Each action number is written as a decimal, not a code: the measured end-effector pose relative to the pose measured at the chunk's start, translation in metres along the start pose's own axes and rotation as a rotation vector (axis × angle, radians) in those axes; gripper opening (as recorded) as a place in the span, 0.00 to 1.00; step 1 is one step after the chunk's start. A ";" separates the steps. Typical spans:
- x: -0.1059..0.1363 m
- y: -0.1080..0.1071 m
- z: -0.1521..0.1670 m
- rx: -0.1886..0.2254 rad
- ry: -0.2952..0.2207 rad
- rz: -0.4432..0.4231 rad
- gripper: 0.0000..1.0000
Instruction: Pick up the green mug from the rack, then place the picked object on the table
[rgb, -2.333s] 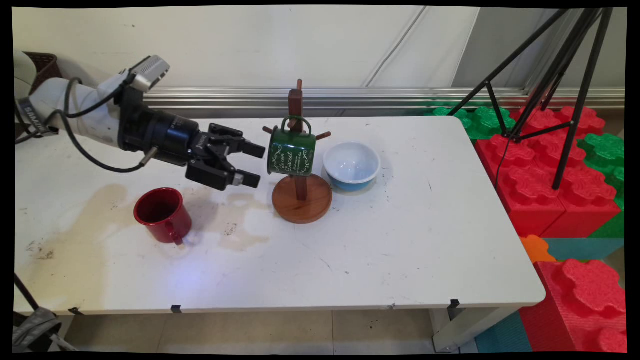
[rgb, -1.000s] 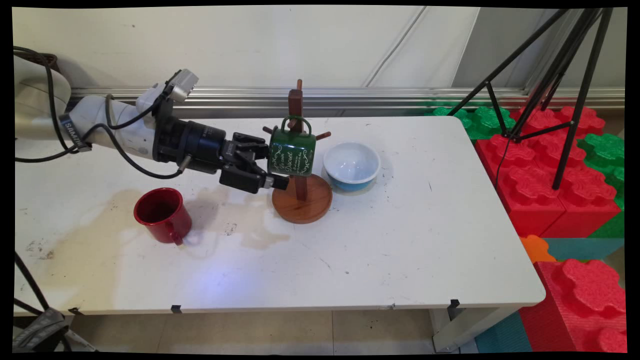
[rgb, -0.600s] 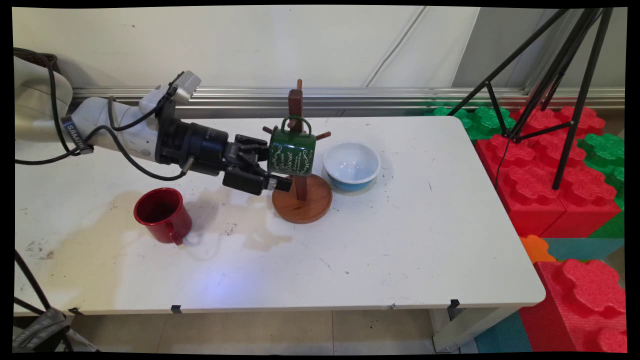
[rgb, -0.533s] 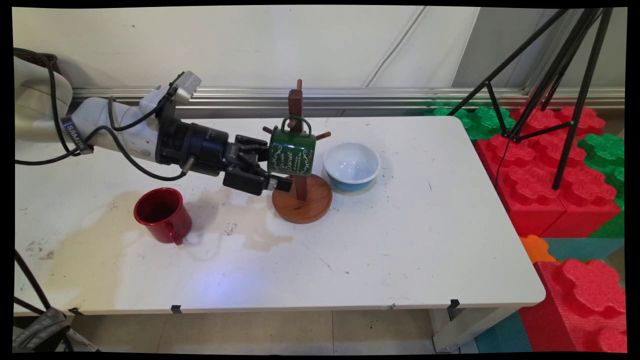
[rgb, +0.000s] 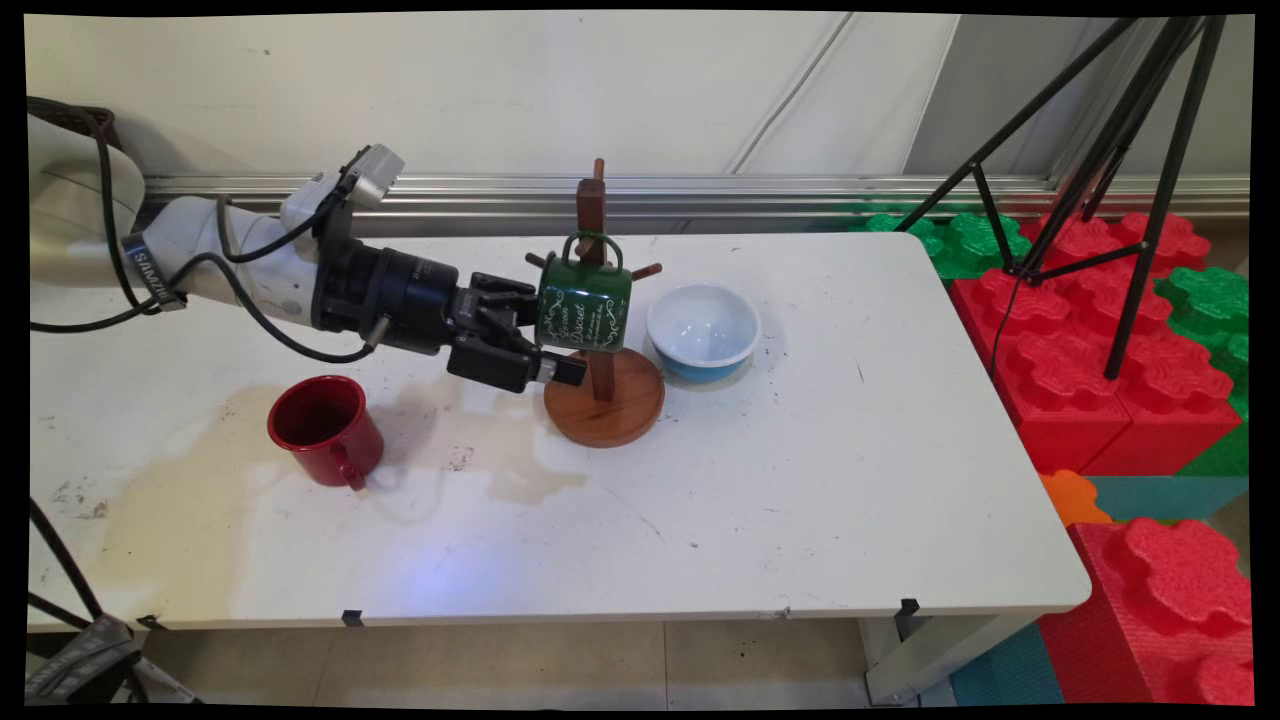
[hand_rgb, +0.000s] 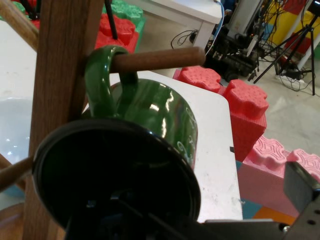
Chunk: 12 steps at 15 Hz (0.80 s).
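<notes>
My gripper should next grab the green mug by its side at the mug's opening (hand_rgb: 194, 176). Then it can take the mug off the wooden peg (hand_rgb: 162, 59).
A green mug (rgb: 585, 305) hangs by its handle on a peg of the wooden mug tree (rgb: 603, 395). My gripper (rgb: 553, 340) lies level at the mug's left side, open. Its front finger (rgb: 565, 371) reaches along the mug's front side, and the back one is hidden at the mug's mouth. In the hand view the green mug (hand_rgb: 155, 110) fills the middle with its dark mouth toward me. Its handle is looped over the peg (hand_rgb: 157, 59). One finger (hand_rgb: 301, 192) stands well off its right wall.
A red mug (rgb: 325, 428) stands upright on the table's left part, below the arm. Just right of the mug tree sits a blue-and-white bowl (rgb: 703, 330). Red and green foam blocks (rgb: 1090, 330) and a black tripod (rgb: 1120, 160) stand beyond the table's right edge.
The gripper has moved right from open air beside the mug tree up to the green mug and stayed open. In the last half second it has hardly shifted. The mug still hangs.
</notes>
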 end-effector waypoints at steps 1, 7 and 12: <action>0.000 0.000 0.000 -0.001 0.001 0.000 1.00; 0.001 0.002 -0.002 -0.006 0.005 0.002 0.00; 0.001 0.002 -0.004 -0.011 0.006 0.005 0.00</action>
